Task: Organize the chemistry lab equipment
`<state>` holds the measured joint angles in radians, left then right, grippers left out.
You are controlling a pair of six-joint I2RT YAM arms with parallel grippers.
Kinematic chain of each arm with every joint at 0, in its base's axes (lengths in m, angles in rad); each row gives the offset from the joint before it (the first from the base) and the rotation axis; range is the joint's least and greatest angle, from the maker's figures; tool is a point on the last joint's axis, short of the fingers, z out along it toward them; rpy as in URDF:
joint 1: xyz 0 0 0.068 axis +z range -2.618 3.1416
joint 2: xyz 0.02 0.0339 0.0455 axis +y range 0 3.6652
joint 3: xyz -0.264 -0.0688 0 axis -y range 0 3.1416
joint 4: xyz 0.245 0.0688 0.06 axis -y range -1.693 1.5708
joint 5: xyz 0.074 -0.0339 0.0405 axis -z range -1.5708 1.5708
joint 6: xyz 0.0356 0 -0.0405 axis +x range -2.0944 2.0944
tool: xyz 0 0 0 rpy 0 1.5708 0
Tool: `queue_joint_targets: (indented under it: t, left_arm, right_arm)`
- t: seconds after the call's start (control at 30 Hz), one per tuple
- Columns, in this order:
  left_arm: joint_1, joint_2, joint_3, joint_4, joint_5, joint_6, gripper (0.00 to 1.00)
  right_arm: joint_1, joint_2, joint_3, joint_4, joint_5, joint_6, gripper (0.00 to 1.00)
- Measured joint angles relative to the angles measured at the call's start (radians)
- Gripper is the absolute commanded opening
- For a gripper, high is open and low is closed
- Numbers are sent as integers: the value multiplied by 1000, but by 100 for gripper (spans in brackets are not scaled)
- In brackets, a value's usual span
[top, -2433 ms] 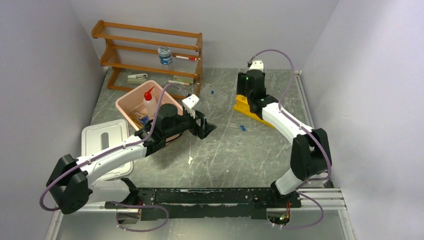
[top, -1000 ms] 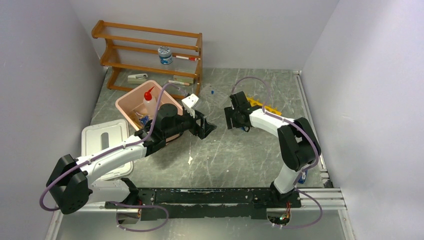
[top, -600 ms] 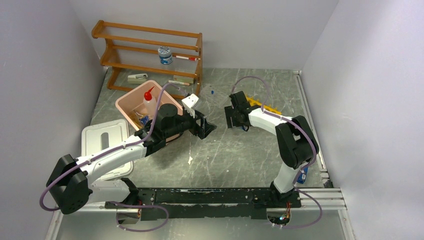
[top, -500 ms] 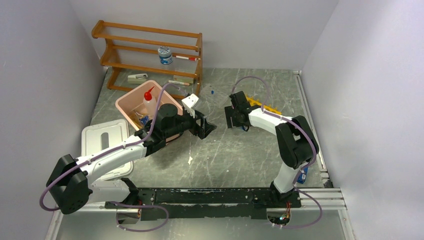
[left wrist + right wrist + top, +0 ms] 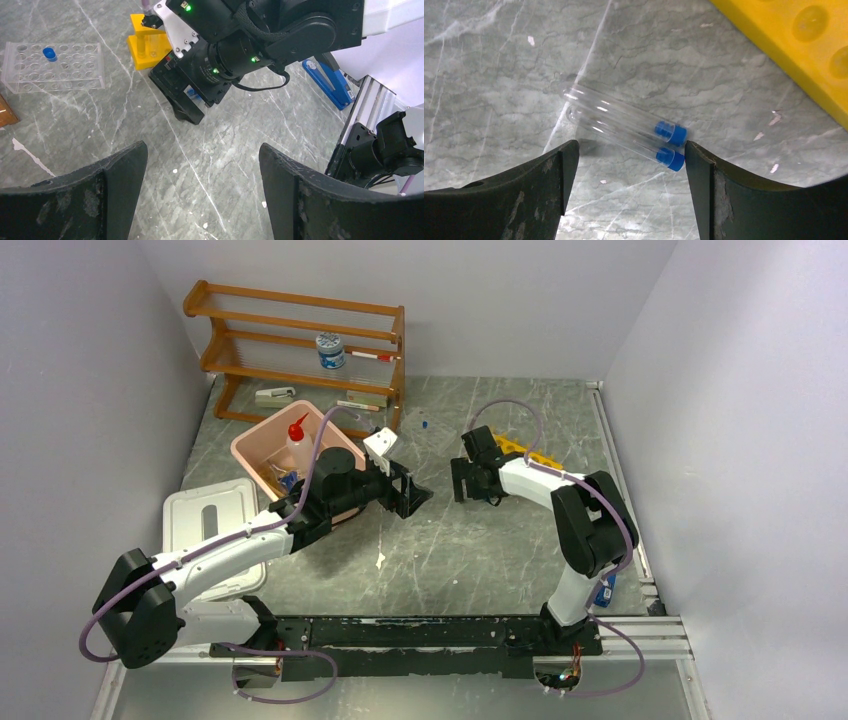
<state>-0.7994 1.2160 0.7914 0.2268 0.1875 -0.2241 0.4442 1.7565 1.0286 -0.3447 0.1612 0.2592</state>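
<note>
My right gripper grabs one blue-capped clear tube near its cap [image 5: 658,152] next, so the tube's far end stays free to hand over to my left gripper.
Two blue-capped clear tubes [image 5: 624,127] lie side by side on the grey table, caps toward the yellow holed rack [image 5: 794,45]. My right gripper [image 5: 631,150] is open and low over them, one finger on each side; the nearer cap sits close to the right finger [image 5: 724,185]. In the top view this gripper [image 5: 470,485] is just left of the rack [image 5: 530,455]. My left gripper [image 5: 415,495] hovers open and empty over the table's middle, its fingers [image 5: 120,170] spread wide. The red-nozzled squeeze bottle [image 5: 298,445] stands in a pink bin [image 5: 255,445].
A wooden shelf [image 5: 300,340] with a jar [image 5: 329,350] stands at the back left. A white lidded box [image 5: 210,520] lies by the left arm. A clear tube rack [image 5: 52,67] holds one blue cap. A blue tool [image 5: 327,82] lies near the right base.
The right arm swung from above the yellow rack leftward and down to the two tubes, and its jaws have widened. The left arm has not moved.
</note>
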Motion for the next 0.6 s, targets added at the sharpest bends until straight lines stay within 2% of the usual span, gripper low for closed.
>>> queue_joint_targets:
  t: [0.2,0.4,0.6]
  left_arm:
    - [0,0,0,0,0,0,86]
    - [0,0,0,0,0,0,85]
    - [0,0,0,0,0,0,85]
  right_arm:
    - [0,-4,-16,10,-44,-2,74]
    - [0,-26,-39,18,-92,-37,52]
    - [7,-26,-40,18,-123,-88,49]
